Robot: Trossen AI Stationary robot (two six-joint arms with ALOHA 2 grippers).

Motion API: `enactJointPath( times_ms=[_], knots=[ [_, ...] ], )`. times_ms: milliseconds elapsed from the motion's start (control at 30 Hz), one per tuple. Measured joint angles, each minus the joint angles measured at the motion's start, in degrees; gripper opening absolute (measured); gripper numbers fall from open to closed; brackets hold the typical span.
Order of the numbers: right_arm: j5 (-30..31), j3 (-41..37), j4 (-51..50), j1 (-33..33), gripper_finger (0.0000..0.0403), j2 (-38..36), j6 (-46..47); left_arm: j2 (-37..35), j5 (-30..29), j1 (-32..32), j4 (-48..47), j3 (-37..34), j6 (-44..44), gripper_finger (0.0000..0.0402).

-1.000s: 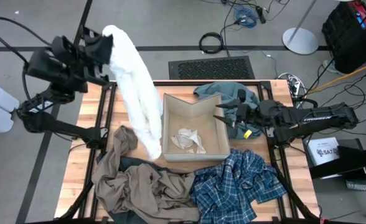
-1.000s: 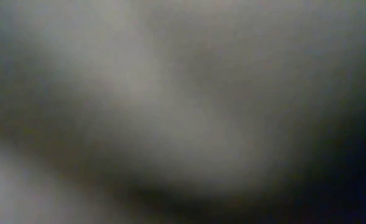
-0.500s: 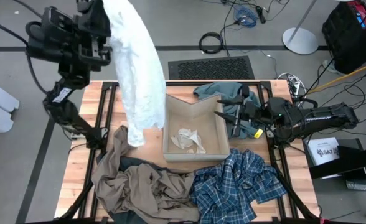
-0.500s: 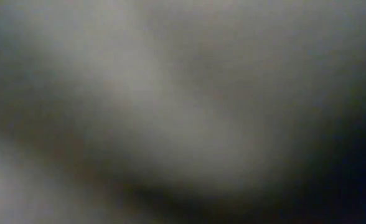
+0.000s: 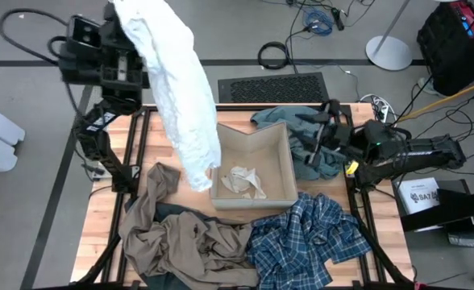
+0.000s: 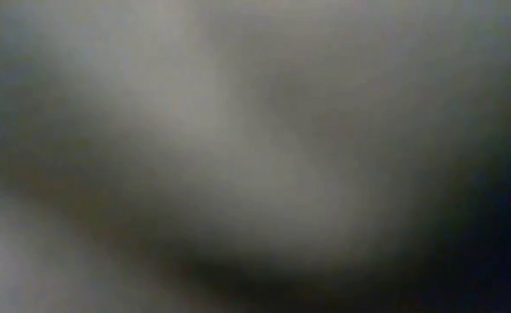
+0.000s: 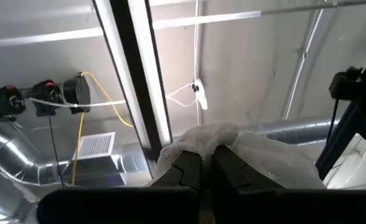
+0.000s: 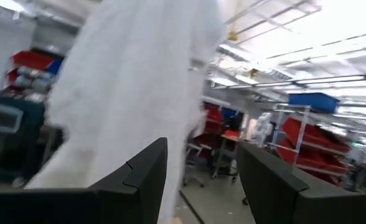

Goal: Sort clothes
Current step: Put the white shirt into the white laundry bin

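Observation:
I need to sort the white garment into the box, so next I should grab the garment by its hanging lower end with my right gripper.
My left gripper is raised high over the table's far left corner, pointing up, shut on the white garment. The garment drapes down toward the cardboard box. My right gripper hovers open over the teal-grey garment at the far right. In the right wrist view its fingers stand apart with nothing between them. The khaki garment and the plaid garment lie along the near edge. A dark navy piece shows under the khaki one. My left gripper pinches a bunched part of the white garment between its two fingers, which point steeply up. The cloth spills over the fingertips and hangs long and slack below. Its lower end hangs beside the box's left wall; whether it touches the table I cannot tell.
A small crumpled pale cloth lies inside the box. Bare wood shows at the table's left. Cables and a floor grate lie beyond the far edge. The low view shows only a grey blur.
My left gripper has risen and tipped upward, carrying the white garment's top higher. The hanging cloth's lower end has lifted off the table by the box and swung. My right gripper has tipped upward and drawn back a little toward the table's right, still open.

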Motion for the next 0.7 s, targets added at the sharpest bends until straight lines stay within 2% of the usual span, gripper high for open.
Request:
enactJointPath(
  times_ms=[67, 167, 300, 400, 500, 600, 700],
  knots=[
    [0.3, 0.0, -0.8, -0.8, 0.0180, -0.8, 4.0, 1.0, 0.0, 0.0, -0.6, 0.0, -2.5, 0.0012],
    [-2.1, 0.0, -7.3, -2.0, 0.0180, -0.8, 11.6, 2.5, 0.0, -0.3, -1.5, -0.2, -6.6, 0.0012],
    [-3.4, 0.0, -12.9, -2.5, 0.0180, 3.0, 17.4, 2.9, 0.0, -0.7, -1.4, -0.1, -7.2, 0.0012],
    [-3.0, 0.0, -11.2, -2.6, 0.0181, 7.3, 16.7, 2.9, 0.0, -0.7, -1.4, -0.1, -7.3, 0.0012],
    [-2.9, 0.0, -9.9, -3.0, 0.0185, 11.7, 11.8, 2.5, 0.8, -0.7, -3.0, -0.1, -7.3, 0.0012],
    [-2.8, 0.1, -6.4, -4.5, 0.0201, 15.7, 8.7, 1.8, 1.5, -0.7, -5.1, -0.1, -7.3, 0.0012],
    [-3.3, 2.8, -7.0, -6.1, 0.0227, 20.0, 9.7, 1.7, 1.5, -0.7, -6.0, -0.1, -7.3, 0.0012]
  ],
)
